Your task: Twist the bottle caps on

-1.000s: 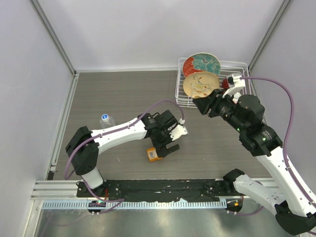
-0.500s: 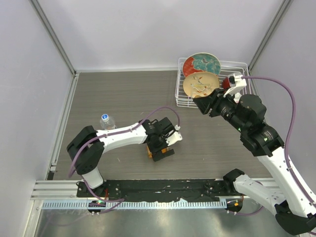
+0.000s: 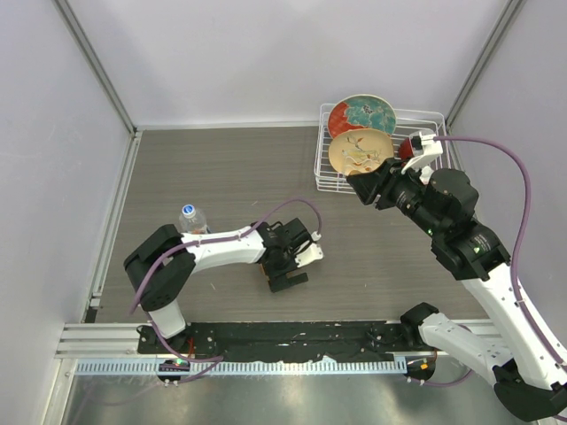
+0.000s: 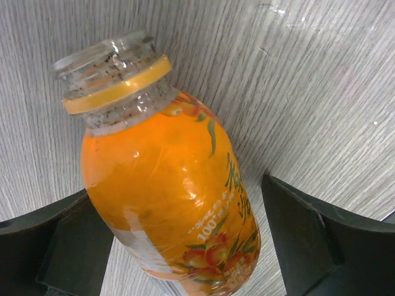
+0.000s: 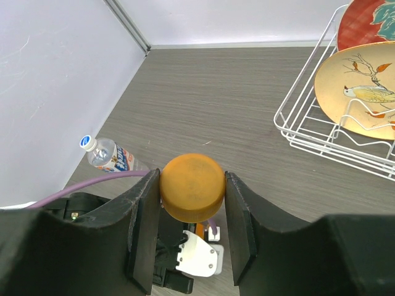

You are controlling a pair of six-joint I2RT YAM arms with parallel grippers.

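Note:
The squat orange bottle needs to be grabbed around its body (image 4: 180, 205) by my left gripper, so that its open neck stays free for the cap.
The squat orange bottle (image 4: 166, 185) lies on its side on the table, its neck (image 4: 111, 68) open and capless. My left gripper (image 4: 176, 240) is open and straddles its body; the right finger (image 4: 321, 240) stands apart from it. In the top view the left gripper (image 3: 285, 266) hides this bottle. My right gripper (image 5: 192, 180) is shut on the amber-orange cap (image 5: 191, 191), held high above the table near the rack (image 3: 359, 188). The clear water bottle (image 3: 192, 217) stands upright at the left, also in the right wrist view (image 5: 112, 156), with the blue cap (image 5: 87, 142) on it.
A white wire dish rack (image 3: 322, 173) stands at the back right, holding a tan bird plate (image 3: 359, 150) and a red-and-teal plate (image 3: 363, 113); its rim also shows in the right wrist view (image 5: 296, 132). Walls close the table on left, back and right.
My left gripper has moved toward the near left and come down over the orange bottle, which now is hidden under it in the top view. The right arm has stayed still with the cap.

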